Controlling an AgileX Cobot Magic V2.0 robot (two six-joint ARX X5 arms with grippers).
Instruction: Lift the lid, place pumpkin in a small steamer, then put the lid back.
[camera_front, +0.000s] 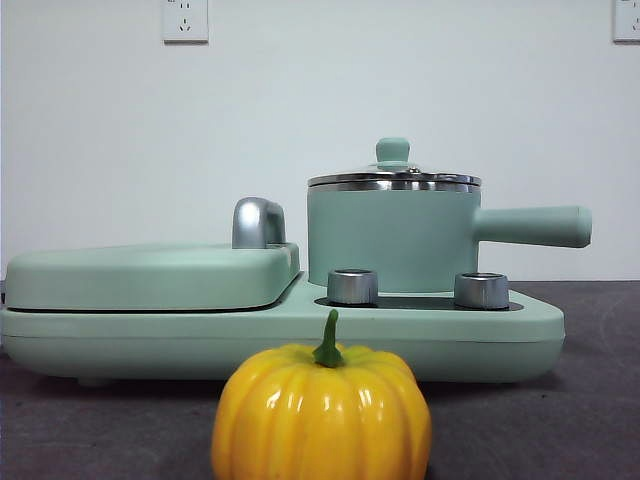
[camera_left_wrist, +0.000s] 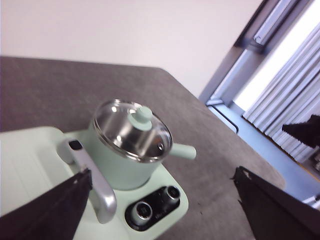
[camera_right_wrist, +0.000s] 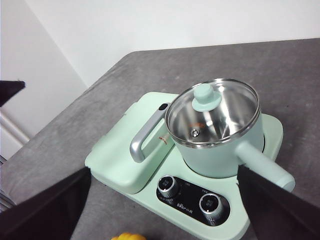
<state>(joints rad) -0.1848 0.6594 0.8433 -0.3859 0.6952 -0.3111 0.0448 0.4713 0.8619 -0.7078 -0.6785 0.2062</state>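
My left gripper picks up the glass lid by its mint knob (camera_front: 392, 151) next, to uncover the small steamer (camera_front: 390, 245) for the pumpkin.
The yellow-orange pumpkin (camera_front: 320, 415) with its green stem sits on the table in front of the appliance; only its top (camera_right_wrist: 129, 236) peeks into the right wrist view. The small saucepan (camera_front: 390, 245) stands on the right half of the appliance, its long handle pointing right. The glass lid (camera_front: 393, 178) with its mint knob rests on it, as both wrist views show (camera_left_wrist: 132, 132) (camera_right_wrist: 212, 112). My left gripper (camera_left_wrist: 163, 172) and right gripper (camera_right_wrist: 163, 171) hover high above the appliance, both open and holding nothing. Neither gripper appears in the front view.
The wide mint-green appliance base (camera_front: 150, 335) carries a flat cover (camera_front: 150, 272) with a chrome handle (camera_front: 257, 222) on its left half. Two silver knobs (camera_front: 352, 286) (camera_front: 481, 290) sit in front of the pot. A white wall stands behind the grey table.
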